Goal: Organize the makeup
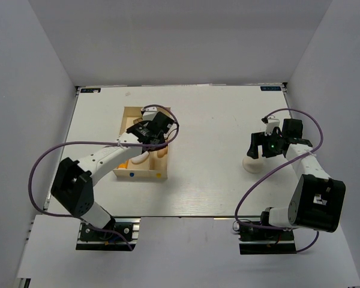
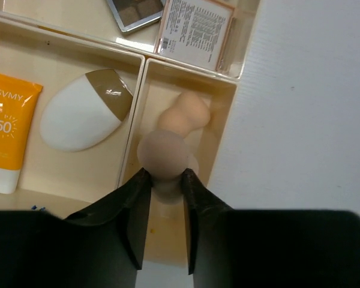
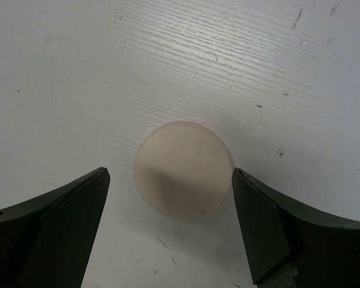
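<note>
I will reach for the round cream puff with my right gripper and grab the puff's edge, so its broad side stays free to go into the box.
My left gripper is shut on a tan egg-shaped sponge and holds it over the right compartment of the pale plastic box. A second tan sponge lies in that compartment. The left compartment holds a white oval piece with a brown tip, and an orange tube to its left. An eyeshadow palette and a square compact, label side up, lie in the far compartment. My right gripper is open, low over the table, with its fingers on either side of the round cream puff and not touching it.
The pale plastic box sits left of the table's centre, with my left gripper above it. The puff lies on the white table at the right, under my right gripper. White walls enclose the table.
</note>
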Robot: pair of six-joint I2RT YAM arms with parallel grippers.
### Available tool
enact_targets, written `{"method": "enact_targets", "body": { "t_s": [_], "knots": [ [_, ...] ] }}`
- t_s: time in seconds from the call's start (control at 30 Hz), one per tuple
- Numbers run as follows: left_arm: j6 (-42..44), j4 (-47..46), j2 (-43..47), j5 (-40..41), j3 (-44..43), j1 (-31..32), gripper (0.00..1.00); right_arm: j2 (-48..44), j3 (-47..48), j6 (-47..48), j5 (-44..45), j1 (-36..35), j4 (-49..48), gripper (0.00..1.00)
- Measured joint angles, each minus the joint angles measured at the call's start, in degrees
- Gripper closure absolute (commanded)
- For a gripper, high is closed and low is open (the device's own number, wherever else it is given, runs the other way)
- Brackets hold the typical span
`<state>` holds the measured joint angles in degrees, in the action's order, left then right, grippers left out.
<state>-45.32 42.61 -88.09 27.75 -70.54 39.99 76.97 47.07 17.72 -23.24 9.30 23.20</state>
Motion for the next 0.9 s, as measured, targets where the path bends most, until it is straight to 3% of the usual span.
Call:
{"method": "enact_targets", "body": {
  "t_s": [0.17,0.37,0.7,0.9],
  "knots": [
    [0.57,0.33,-4.48,0.0,0.0,-0.37,0.38,0.0,0.0,0.48,0.83,0.0,0.31,0.11],
    [1.01,0.94,-7.74,0.15,-1.25,-0.52,0.25,0.0,0.17,1.05,1.44,0.02,0.52,0.11],
    [1.64,0.72,-5.79,-0.22,-3.93,-0.52,0.23,3.37,3.41,4.52,3.96,0.02,1.46,0.11],
    [3.8,-6.54,6.88,-4.76,0.87,-0.37,0.24,5.09,3.85,7.32,8.61,0.02,2.78,0.17]
  ]
}}
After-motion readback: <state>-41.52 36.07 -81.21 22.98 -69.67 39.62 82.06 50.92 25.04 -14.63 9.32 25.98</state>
